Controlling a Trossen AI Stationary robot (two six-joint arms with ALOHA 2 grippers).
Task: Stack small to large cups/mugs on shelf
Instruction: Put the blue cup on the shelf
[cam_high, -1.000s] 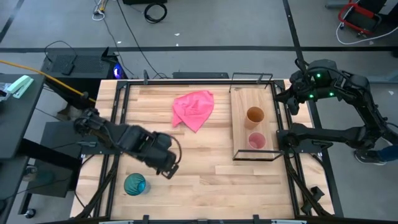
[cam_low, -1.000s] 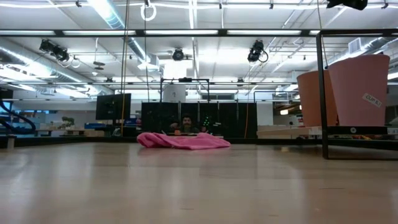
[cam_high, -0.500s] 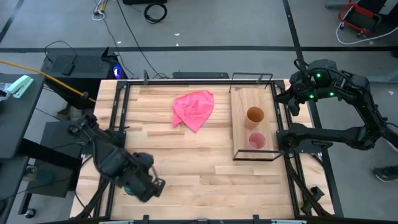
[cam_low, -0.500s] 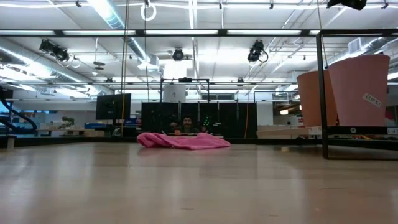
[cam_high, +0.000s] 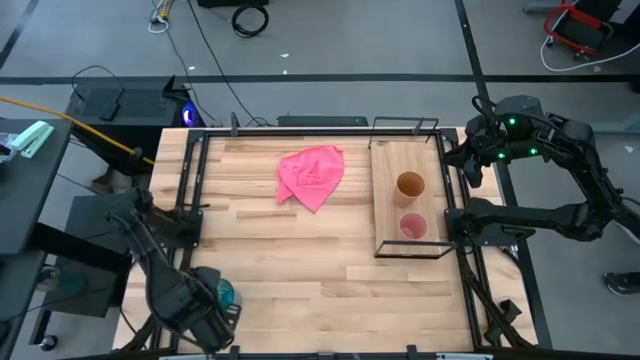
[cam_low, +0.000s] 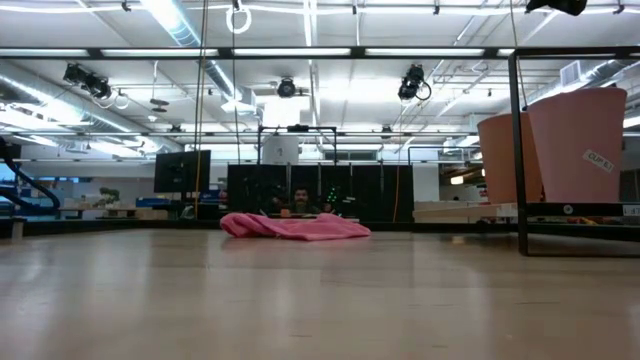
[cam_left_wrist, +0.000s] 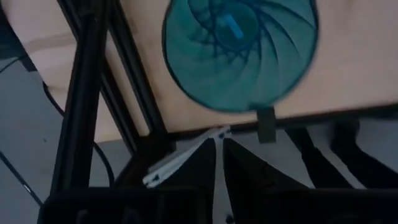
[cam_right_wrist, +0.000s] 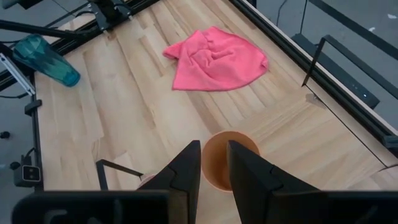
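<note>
The teal-blue cup will be grabbed next by its rim (cam_high: 227, 293) (cam_left_wrist: 240, 109) with my left gripper, so that the cups get stacked by size.
The teal-blue cup (cam_high: 224, 293) stands upright on the tabletop near its near left corner; it also shows in the left wrist view (cam_left_wrist: 239, 50) and the right wrist view (cam_right_wrist: 46, 59). My left gripper (cam_high: 213, 325) is shut and empty just inside the table's near edge, beside that cup (cam_left_wrist: 219, 163). The orange cup (cam_high: 410, 186) and the pink cup (cam_high: 413, 227) stand upright on the shelf (cam_high: 388, 160) at the right. My right gripper (cam_high: 455, 160) waits above the shelf's right end, its fingers a narrow gap apart over the orange cup (cam_right_wrist: 214, 163).
A pink cloth (cam_high: 312, 175) lies crumpled at the table's far middle. The shelf's black wire frame (cam_high: 405, 122) rises at both of its ends. Black rails (cam_left_wrist: 87, 93) run along the table's left and near edges by the teal-blue cup.
My left gripper has swung from the table's left middle toward the near left corner, passing over the teal-blue cup to hang above the tabletop just beside it. The cup has stayed where it stood. My right arm has kept still.
</note>
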